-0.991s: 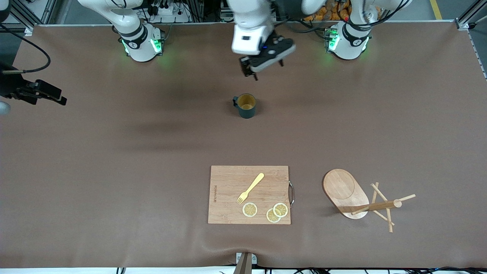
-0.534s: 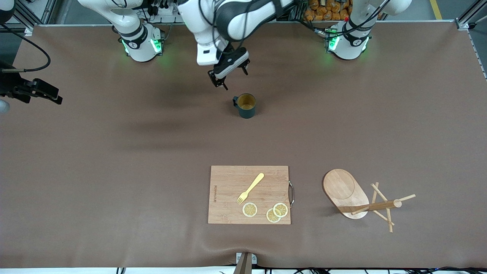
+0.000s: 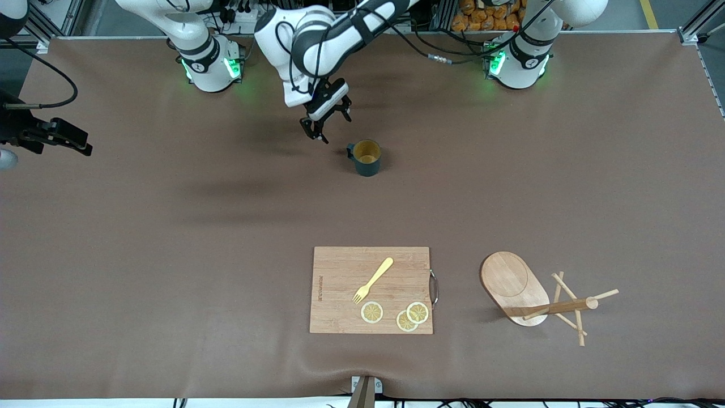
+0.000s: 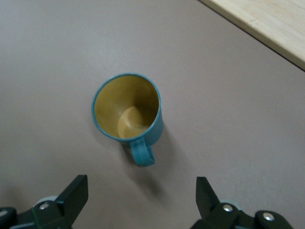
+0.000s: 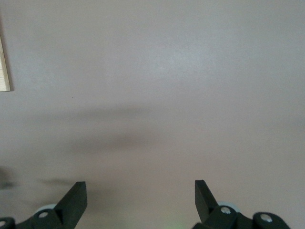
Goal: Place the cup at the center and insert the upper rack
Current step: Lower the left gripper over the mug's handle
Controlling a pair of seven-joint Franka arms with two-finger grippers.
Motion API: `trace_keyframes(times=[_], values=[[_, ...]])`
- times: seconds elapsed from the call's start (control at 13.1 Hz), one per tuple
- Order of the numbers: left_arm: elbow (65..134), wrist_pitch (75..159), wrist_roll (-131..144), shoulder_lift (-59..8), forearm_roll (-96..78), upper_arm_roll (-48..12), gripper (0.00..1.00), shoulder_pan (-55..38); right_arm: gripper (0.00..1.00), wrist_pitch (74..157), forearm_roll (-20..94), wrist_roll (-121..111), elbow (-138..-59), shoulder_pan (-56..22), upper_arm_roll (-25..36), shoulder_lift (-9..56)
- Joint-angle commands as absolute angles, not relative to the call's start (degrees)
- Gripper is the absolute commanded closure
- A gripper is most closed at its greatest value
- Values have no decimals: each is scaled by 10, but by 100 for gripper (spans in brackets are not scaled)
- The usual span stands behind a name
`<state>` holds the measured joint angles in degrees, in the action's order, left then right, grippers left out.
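The teal cup's opening [image 3: 367,152] should stay free to slip onto the wooden rack, so my left gripper will next grab the cup by its handle [image 3: 350,151].
The dark teal cup [image 3: 367,157] stands upright on the table mat, its handle toward the right arm's end. In the left wrist view the cup [image 4: 127,107] shows its yellowish-tan inside and its handle [image 4: 142,153] points at the gripper. My left gripper [image 3: 327,127] is open and empty, still well above the mat and short of the cup's handle; it also shows in the left wrist view [image 4: 142,191]. The wooden rack [image 3: 538,294] stands upright on its base toward the left arm's end, near the front camera. My right gripper [image 3: 73,141] is open and empty, and waits at the right arm's end; it also shows in the right wrist view [image 5: 140,200].
A rectangular wooden cutting board [image 3: 340,311] lies nearer to the front camera than the cup, with a yellow fork [image 3: 372,280] and three lemon slices [image 3: 396,314] on it. A corner of the board [image 4: 267,24] shows in the left wrist view.
My left gripper has swung toward the right arm's end and come down toward the cup's handle. The cup, the rack and the right gripper have not moved.
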<state>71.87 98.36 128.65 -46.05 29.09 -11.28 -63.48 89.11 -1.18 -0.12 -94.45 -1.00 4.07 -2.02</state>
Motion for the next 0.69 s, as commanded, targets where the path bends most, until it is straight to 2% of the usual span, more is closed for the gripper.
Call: trace_keyframes(times=[0.0, 0.61], values=[[698, 984, 1324, -489, 298, -103, 0, -647, 0, 887, -22, 4, -948, -23, 34, -27], [700, 979, 1437, -526, 297, -73, 0, -666, 0, 891, -19, 12, -950, -22, 35, -22]])
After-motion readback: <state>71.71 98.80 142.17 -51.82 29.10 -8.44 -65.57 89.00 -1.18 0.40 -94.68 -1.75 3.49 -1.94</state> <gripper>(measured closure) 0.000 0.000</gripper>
